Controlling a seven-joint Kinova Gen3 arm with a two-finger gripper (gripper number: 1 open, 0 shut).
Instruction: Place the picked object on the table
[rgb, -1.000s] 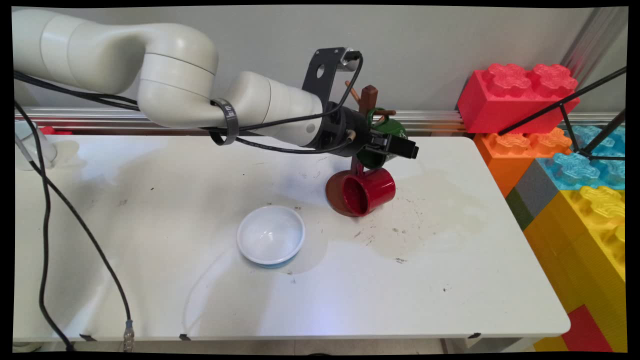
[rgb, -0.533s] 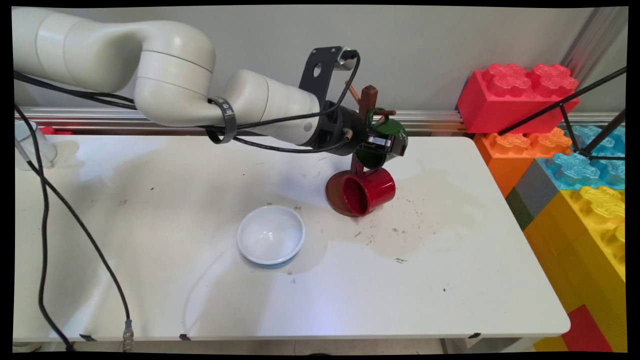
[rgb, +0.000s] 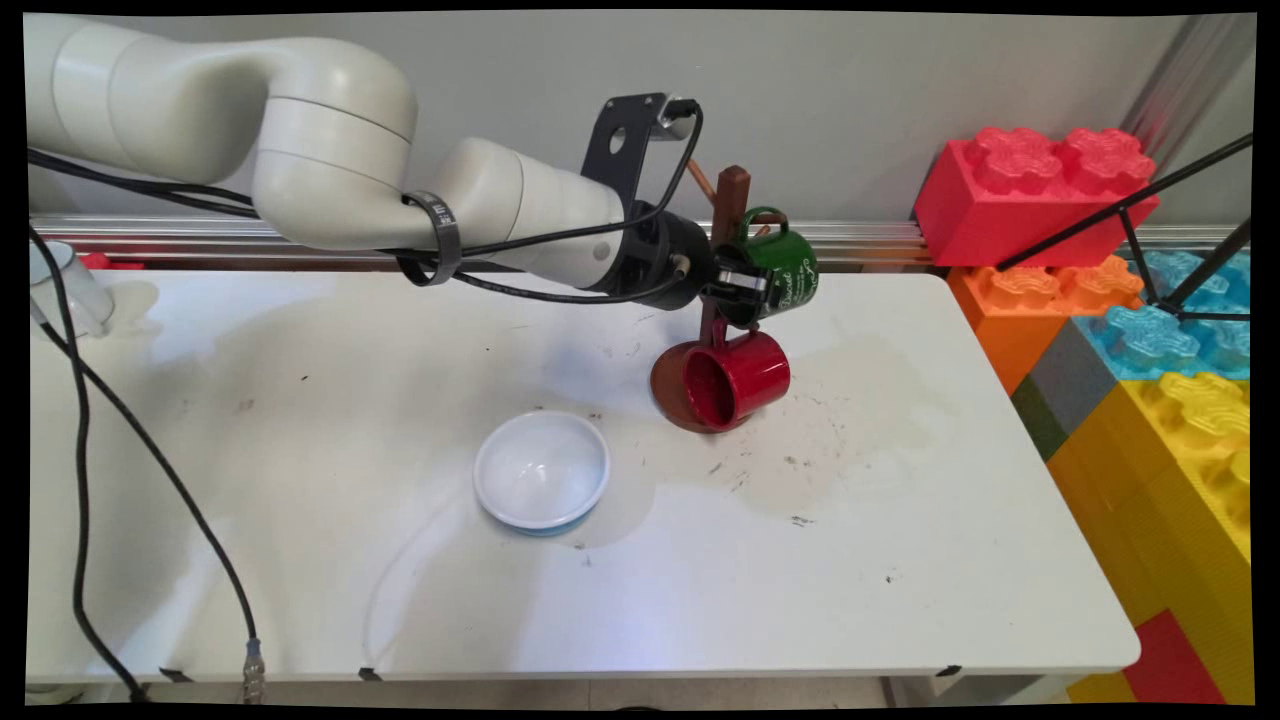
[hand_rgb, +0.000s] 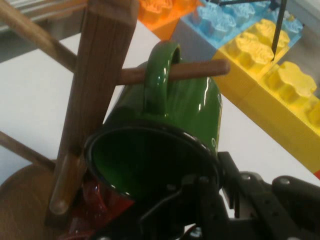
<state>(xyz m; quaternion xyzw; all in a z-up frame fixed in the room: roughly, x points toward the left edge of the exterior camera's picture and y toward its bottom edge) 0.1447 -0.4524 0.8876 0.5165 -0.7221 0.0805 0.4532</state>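
Observation:
The robot's gripper already holds the mug by its rim (hand_rgb: 150, 128), so that the green mug's handle (hand_rgb: 157, 82) stays free to slide off the wooden peg.
A green mug (rgb: 787, 272) (hand_rgb: 186, 102) hangs by its handle on a wooden peg (hand_rgb: 200, 70) of the brown mug tree (rgb: 736, 195) (hand_rgb: 102, 75) at the table's far side. My gripper (rgb: 745, 290) (hand_rgb: 215, 187) sits just left of the mug's mouth, at its rim, closed and holding the mug. Below, a red mug (rgb: 745, 375) (hand_rgb: 92, 202) hangs on a lower peg over the tree's round base (rgb: 668, 392).
A white bowl (rgb: 541, 470) stands at mid-table, left of and nearer than the tree. Big toy bricks, red (rgb: 1030, 185) and yellow (rgb: 1180, 460), line the right side. A clear cup (rgb: 62, 290) is at the far left. Black cables (rgb: 85, 450) hang down on the left.
My gripper has closed on the rim of the green mug. The mug stays on its peg and now shows its lettered side.

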